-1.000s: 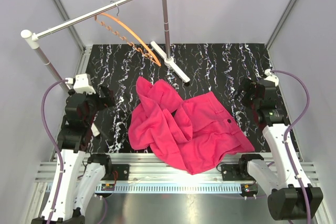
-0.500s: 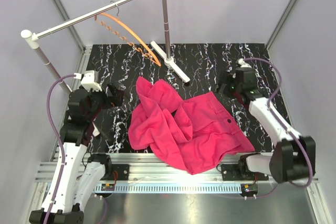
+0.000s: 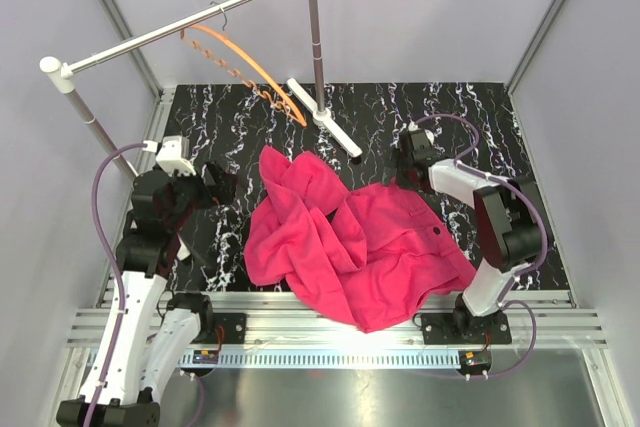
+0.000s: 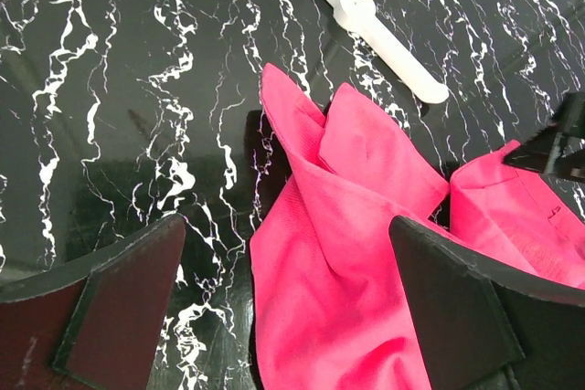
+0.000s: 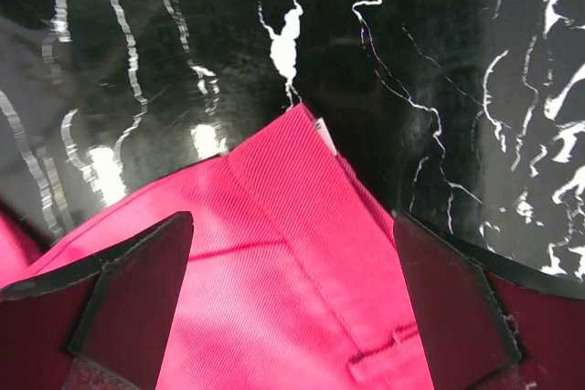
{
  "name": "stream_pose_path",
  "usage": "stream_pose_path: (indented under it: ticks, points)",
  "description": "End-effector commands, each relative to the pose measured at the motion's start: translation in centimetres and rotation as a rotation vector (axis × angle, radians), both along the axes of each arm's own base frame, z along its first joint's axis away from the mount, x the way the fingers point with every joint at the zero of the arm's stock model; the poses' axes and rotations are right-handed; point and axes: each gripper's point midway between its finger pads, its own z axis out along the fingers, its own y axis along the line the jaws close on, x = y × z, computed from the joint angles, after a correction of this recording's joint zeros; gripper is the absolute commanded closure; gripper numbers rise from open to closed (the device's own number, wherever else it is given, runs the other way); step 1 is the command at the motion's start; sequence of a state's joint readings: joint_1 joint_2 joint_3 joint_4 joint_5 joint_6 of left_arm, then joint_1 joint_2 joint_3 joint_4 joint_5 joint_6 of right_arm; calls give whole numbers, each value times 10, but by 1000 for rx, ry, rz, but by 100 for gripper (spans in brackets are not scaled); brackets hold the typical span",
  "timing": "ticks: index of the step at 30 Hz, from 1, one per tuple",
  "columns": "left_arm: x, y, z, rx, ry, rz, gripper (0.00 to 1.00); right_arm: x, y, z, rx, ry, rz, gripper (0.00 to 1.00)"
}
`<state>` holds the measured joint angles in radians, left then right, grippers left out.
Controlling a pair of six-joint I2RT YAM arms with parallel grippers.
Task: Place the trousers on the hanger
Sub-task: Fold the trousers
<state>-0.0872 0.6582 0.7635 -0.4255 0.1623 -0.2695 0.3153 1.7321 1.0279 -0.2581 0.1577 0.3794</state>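
The robot's right gripper needs to pick up the trousers (image 3: 350, 247) next, holding them by the waistband's corner (image 3: 400, 185), so that the legs stay free to be straightened for the hanger.
The trousers (image 3: 350, 247) lie crumpled in a magenta heap on the black marbled table (image 3: 450, 112). An orange hanger (image 3: 250, 65) hangs from the silver rail (image 3: 190, 22) at the back left. My left gripper (image 3: 222, 185) hovers open just left of the heap; in the left wrist view a folded leg of the trousers (image 4: 347, 226) lies between its fingers (image 4: 119, 303). My right gripper (image 3: 408, 159) is open over the trousers' back right corner. In the right wrist view its open gripper (image 5: 288, 308) straddles the trousers' waistband (image 5: 292, 253), not touching it.
The rail's upright post stands on a white foot (image 3: 325, 117) just behind the heap, also seen as the white foot (image 4: 388, 38) from the left wrist. White end caps top the two posts. An aluminium frame (image 3: 300, 332) runs along the near edge.
My right arm has swung from the right side inward and back, bringing its open gripper over the trousers' back corner. The left gripper crept slightly towards the heap, then held still.
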Motion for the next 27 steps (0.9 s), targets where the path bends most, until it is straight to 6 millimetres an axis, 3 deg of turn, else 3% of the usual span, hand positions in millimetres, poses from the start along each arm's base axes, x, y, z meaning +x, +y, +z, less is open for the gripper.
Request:
stream_pose_path:
  ticks: [1, 10, 11, 12, 14, 15, 17, 18, 20, 21, 24, 27]
  points:
    - [0, -9, 2, -18, -7, -46, 1, 27, 5, 13, -44, -82, -11, 0]
    - [0, -11, -1, -19, 6, -57, 1, 19, 1, -26, -81, 11, -49, 3]
    - [1, -11, -1, -19, 6, -57, 1, 16, -1, -32, -84, 25, -54, 7]
    - [1, -11, -2, -19, 12, -58, 1, 15, 0, -33, -83, 28, -56, 22]
    - [1, -11, -4, -20, 18, -60, 1, 13, 2, -35, -77, 43, -50, 34]
    - [0, -11, -5, -20, 21, -60, 1, 13, 1, -36, -77, 47, -51, 49]
    - [0, -12, -6, -16, 22, -60, 1, 12, 2, -36, -74, 55, -51, 67]
    - [0, -13, -7, -12, 25, -59, 1, 10, 2, -37, -75, 60, -45, 81]
    - [-2, -16, -7, 6, 25, -54, 1, 9, 1, -32, -74, 59, -46, 95]
    - [-3, -18, -9, 16, 36, -49, 1, 7, 0, -30, -80, 63, -47, 100]
    - [-5, -32, -9, 11, 49, -52, 1, 7, -6, -8, -94, 22, -70, 100]
    - [-2, -50, -23, -20, 99, -60, 1, 5, -16, 21, -121, -18, -99, 100]
